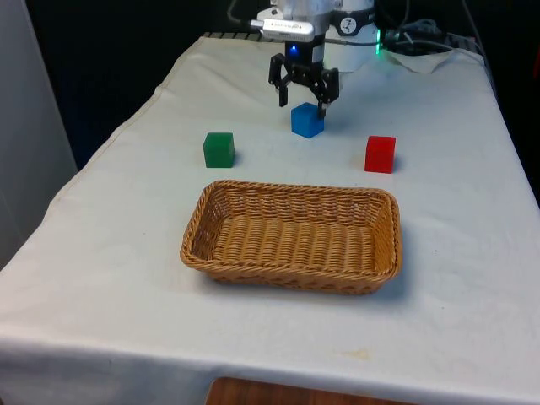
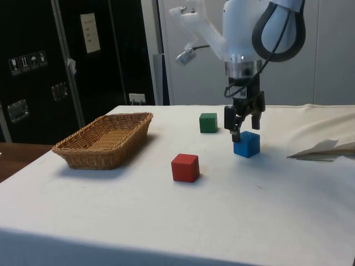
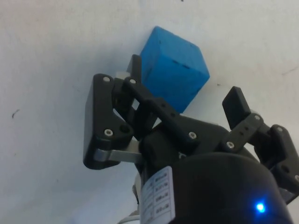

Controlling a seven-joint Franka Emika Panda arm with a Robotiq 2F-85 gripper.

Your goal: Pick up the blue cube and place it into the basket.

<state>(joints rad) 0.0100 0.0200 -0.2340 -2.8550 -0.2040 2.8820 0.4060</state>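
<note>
My gripper grabs the cube by its opposite sides next, to place the blue cube (image 1: 307, 121) into the wicker basket.
The blue cube (image 1: 307, 121) (image 2: 247, 144) (image 3: 174, 72) rests on the white cloth near the table's far end. My gripper (image 1: 303, 105) (image 2: 244, 128) (image 3: 185, 86) hangs open right over it, with its fingertips down at the cube's top edge. In the wrist view the cube lies between the two fingers, close against one finger (image 3: 135, 70) and apart from the other. Nothing is held. The wicker basket (image 1: 291, 187) (image 2: 102, 145) stands empty nearer the front edge.
A green cube (image 1: 218, 149) (image 2: 208, 122) sits to the front view's left of the blue one. A red cube (image 1: 380, 154) (image 2: 184, 167) sits to its right. The cloth bunches into a fold (image 2: 324, 148) near the robot's base.
</note>
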